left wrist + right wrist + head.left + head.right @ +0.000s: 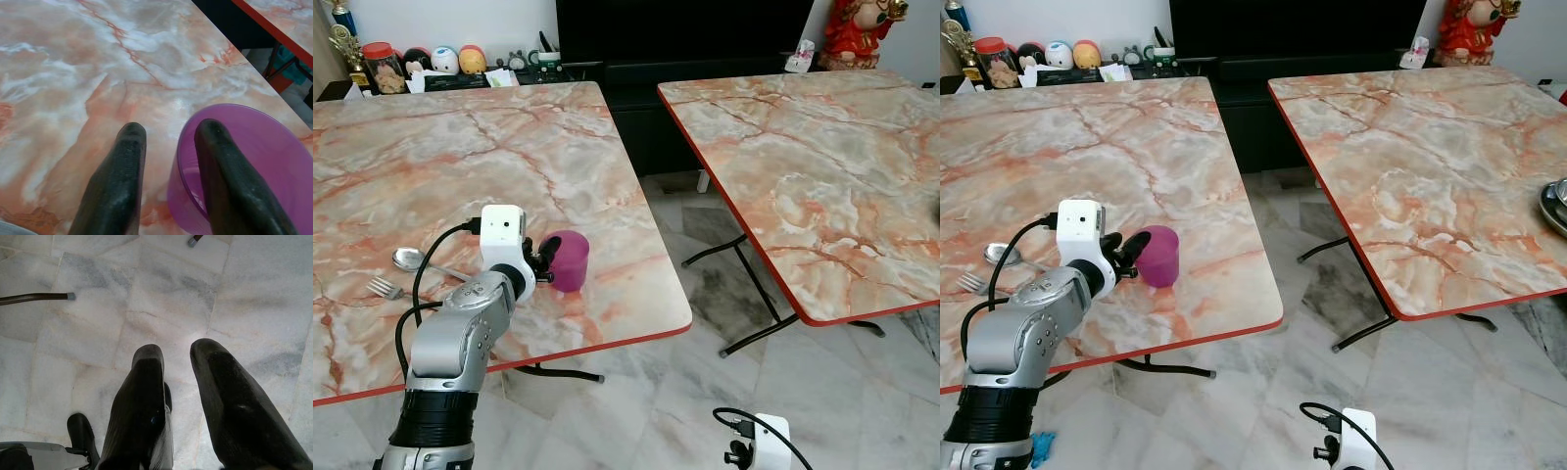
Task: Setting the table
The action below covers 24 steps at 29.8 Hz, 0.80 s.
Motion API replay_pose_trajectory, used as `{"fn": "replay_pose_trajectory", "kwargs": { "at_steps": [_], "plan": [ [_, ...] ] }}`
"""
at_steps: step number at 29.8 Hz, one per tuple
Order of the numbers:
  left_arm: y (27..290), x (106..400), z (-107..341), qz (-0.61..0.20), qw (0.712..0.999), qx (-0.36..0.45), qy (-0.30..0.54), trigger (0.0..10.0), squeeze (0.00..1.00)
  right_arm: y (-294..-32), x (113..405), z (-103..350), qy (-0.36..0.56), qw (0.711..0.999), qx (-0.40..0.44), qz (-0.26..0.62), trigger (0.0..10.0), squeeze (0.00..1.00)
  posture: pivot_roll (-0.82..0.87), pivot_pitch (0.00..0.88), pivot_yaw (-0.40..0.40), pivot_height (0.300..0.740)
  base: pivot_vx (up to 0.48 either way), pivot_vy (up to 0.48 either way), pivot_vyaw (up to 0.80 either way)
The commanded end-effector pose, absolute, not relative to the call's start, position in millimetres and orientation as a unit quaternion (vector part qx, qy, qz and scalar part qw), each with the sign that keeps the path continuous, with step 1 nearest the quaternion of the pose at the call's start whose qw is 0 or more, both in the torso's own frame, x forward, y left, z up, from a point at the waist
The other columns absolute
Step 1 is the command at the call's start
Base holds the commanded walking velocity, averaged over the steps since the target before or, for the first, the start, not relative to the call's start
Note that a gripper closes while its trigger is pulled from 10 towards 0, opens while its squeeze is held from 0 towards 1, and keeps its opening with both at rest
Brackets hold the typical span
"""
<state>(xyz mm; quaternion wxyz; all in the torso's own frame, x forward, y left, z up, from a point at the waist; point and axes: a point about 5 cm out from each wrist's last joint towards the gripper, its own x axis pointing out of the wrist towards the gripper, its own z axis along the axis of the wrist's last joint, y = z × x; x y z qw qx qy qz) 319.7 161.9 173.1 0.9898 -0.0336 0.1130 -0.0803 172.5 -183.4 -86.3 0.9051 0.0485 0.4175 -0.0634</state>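
Note:
The cup's opening (570, 238) is wider than the gap between my fingers, so my left gripper will next pinch the cup by its thin rim (552, 242).
A purple plastic cup (570, 260) stands upright near the front right corner of the left marble table (509, 157). My left gripper (171, 129) is open at the cup's rim. One finger (215, 161) reaches inside the cup (264, 166) and the other finger (122, 166) stays outside it over the tabletop. A spoon (408, 258) and a fork (382, 288) lie on the table to the left of my left arm. My right gripper (176, 350) hangs low over the floor, open and holding nothing.
A second marble table (822, 166) stands to the right across a gap of tiled floor (705, 294). Dishes (1557, 204) show at its right edge. Jars and toys (431, 64) line a dark cabinet behind the left table. A red figurine (857, 29) stands at the back right.

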Motion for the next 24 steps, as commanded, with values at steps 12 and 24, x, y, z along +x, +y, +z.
{"fn": "replay_pose_trajectory", "kwargs": {
  "at_steps": [12, 24],
  "plan": [
    [161.9, 319.9, 178.5, -0.080, 0.991, -0.001, 0.105, 0.0, 0.00, -185.3, 171.8, -86.4, 0.421, 0.904, 0.043, -0.059, 10.0, 0.00, 0.08, 0.025, -0.008, 0.736, 0.000, 0.000, 0.00],
    [165.9, 320.4, 184.9, -0.051, 0.996, -0.015, 0.070, 0.0, 0.00, -185.7, 171.6, -86.4, 0.421, 0.904, 0.041, -0.057, 10.0, 0.00, 0.08, 0.025, -0.009, 0.736, 0.000, 0.000, 0.00]
  ]
}}
